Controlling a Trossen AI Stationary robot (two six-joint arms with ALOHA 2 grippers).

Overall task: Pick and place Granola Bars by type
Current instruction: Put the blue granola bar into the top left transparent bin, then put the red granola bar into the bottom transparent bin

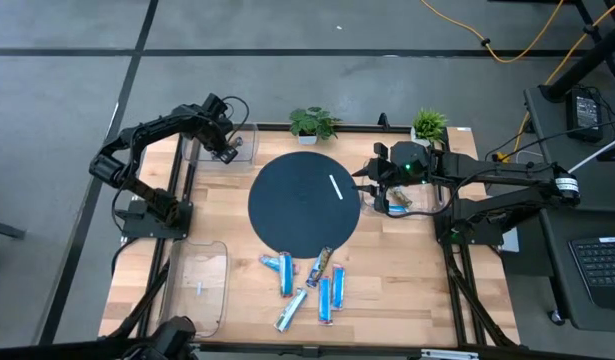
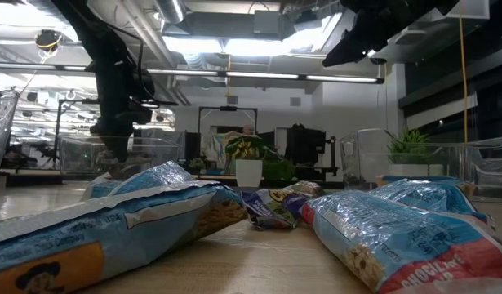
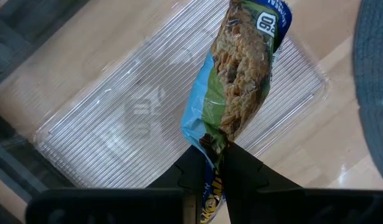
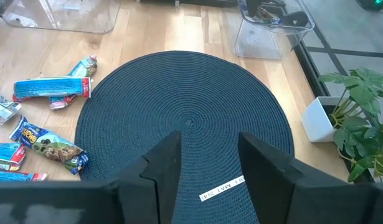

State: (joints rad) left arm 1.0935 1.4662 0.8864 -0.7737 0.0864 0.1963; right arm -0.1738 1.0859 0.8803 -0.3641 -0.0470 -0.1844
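Observation:
The blue-green bar is over the ribbed bottom of the bin in the left wrist view. My left gripper should open now and let the bar go.
Several foil-wrapped granola bars, mostly blue, lie loose on the wood near the table's near edge (image 1: 307,285), and they fill the front of the low view (image 2: 120,224). My left gripper (image 3: 219,165) is over the far-left clear bin (image 1: 239,145) and is shut on one blue-green bar (image 3: 241,81). Another bar (image 1: 397,206) lies in the right clear bin (image 1: 427,200). My right gripper (image 4: 207,162) is open, above the right edge of the round dark mat (image 1: 304,203), and touches nothing. My left gripper pinches the blue-green bar by one crimped end (image 3: 210,146) between its two fingers, coming from above. The bar stretches away from the fingers over the ribbed floor of the clear bin (image 3: 116,112). Whether its far end touches the bin I cannot tell.
A white label (image 1: 336,187) lies on the mat. A third clear bin (image 1: 202,285) sits at the near left. Two potted plants (image 1: 312,122) (image 1: 429,125) stand at the far edge. Bare wood shows right of the loose bars (image 1: 407,280).

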